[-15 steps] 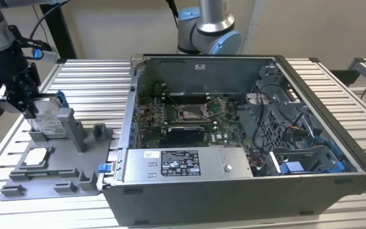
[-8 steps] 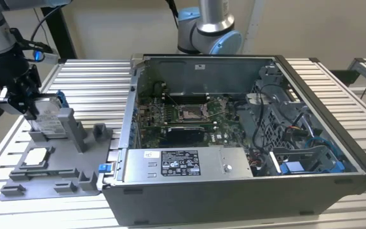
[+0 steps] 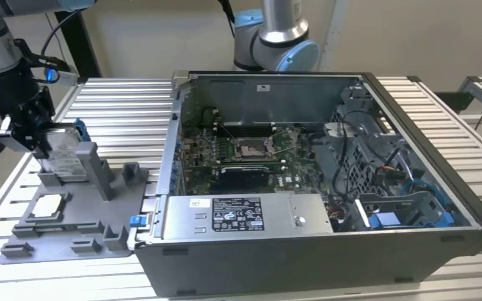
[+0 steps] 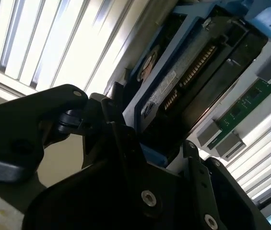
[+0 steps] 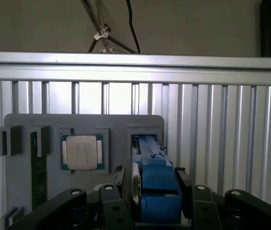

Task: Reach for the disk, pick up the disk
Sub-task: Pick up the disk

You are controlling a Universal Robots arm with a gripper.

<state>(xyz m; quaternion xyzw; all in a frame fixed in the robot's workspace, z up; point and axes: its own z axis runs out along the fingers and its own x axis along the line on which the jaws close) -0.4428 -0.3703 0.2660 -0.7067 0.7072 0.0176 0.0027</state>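
Note:
The disk has to come out of the grey fixture's slot (image 3: 65, 178), so I will next grab the disk by its exposed blue-framed end (image 3: 67, 133) with my gripper.
The disk (image 3: 63, 150) stands on edge in a slot of the grey fixture (image 3: 78, 222) at the exterior view's left, its label side showing. My gripper (image 3: 40, 143) hangs right at it, reaching down over its top. In the first wrist view the blue-framed disk (image 5: 157, 191) lies between my two fingers (image 5: 120, 173), which sit close on either side with a thin gap showing. The gripper (image 5: 149, 175) is open around the disk. In the second wrist view the disk (image 4: 183, 72), connector edge showing, runs between the dark fingers of the gripper (image 4: 149, 127).
A small square chip (image 5: 81, 152) rests in a fixture pocket beside the disk's slot, with a green memory stick (image 5: 38, 167) further along. The open computer case (image 3: 308, 251) stands close on the exterior view's right. A second arm's base (image 3: 275, 37) rises behind the case.

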